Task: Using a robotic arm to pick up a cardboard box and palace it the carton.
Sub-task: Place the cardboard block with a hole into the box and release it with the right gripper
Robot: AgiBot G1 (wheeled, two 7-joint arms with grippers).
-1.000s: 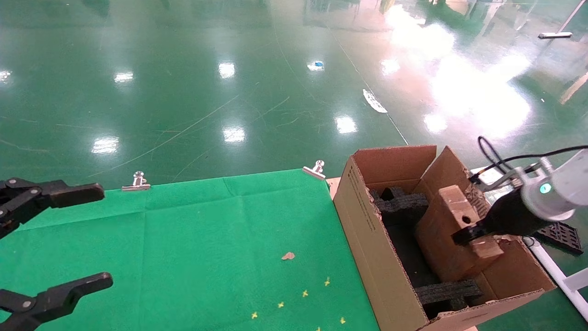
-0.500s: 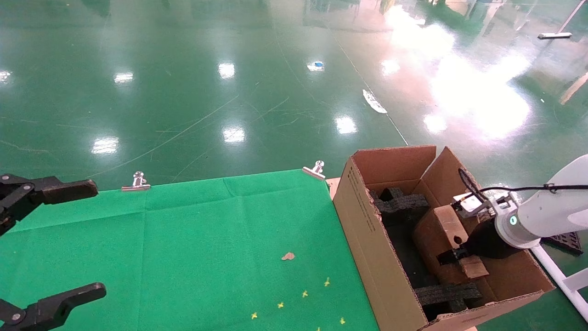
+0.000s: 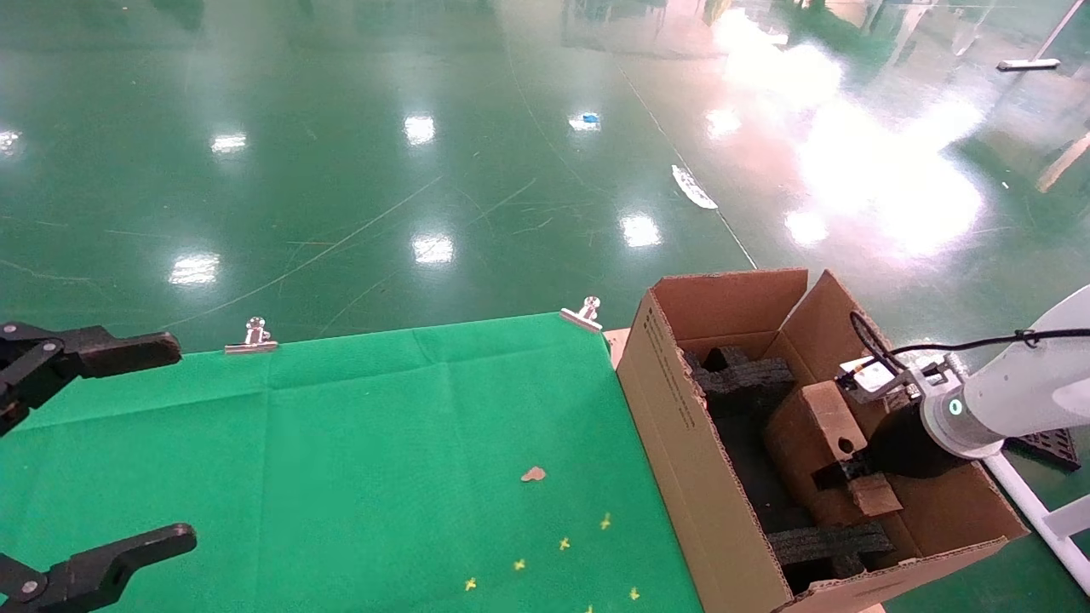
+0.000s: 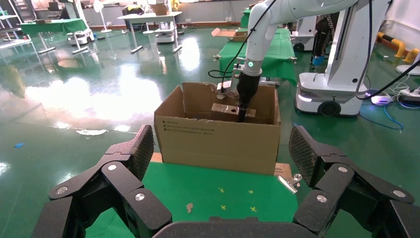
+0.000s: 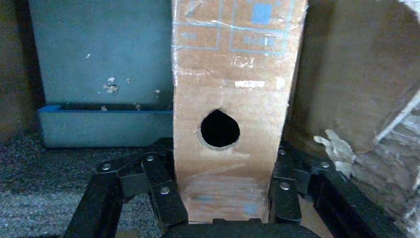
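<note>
My right gripper is holding the cardboard box (image 3: 809, 426) high above its place between the foam blocks, and the box would drop down and stand in the carton (image 3: 681, 443) if I let go now.
The small brown cardboard box (image 3: 809, 426) with a round hole in its narrow side hangs on edge inside the carton (image 3: 681, 443), held above its place between the black foam blocks (image 3: 745, 375). My right gripper (image 3: 851, 477) on the white robotic arm (image 3: 1013, 400) reaches down into the carton. In the right wrist view the gripper (image 5: 225, 196) is shut on the box (image 5: 233, 89), one finger pressed on each broad face. My left gripper (image 3: 174, 441) hangs open over the far left of the green cloth, nothing between its fingers. The left wrist view shows the carton (image 4: 213, 141) from across the table.
The green cloth (image 3: 341, 460) covers the table, held by metal clips (image 3: 253, 339) at its far edge. A cardboard scrap (image 3: 534, 474) and yellow cross marks (image 3: 562, 543) lie on it. A black mat (image 3: 1043, 441) and a white frame stand right of the carton.
My right gripper came down with the cardboard box from above the carton's rim to inside it, then nearly stopped. The left gripper opened slightly wider.
</note>
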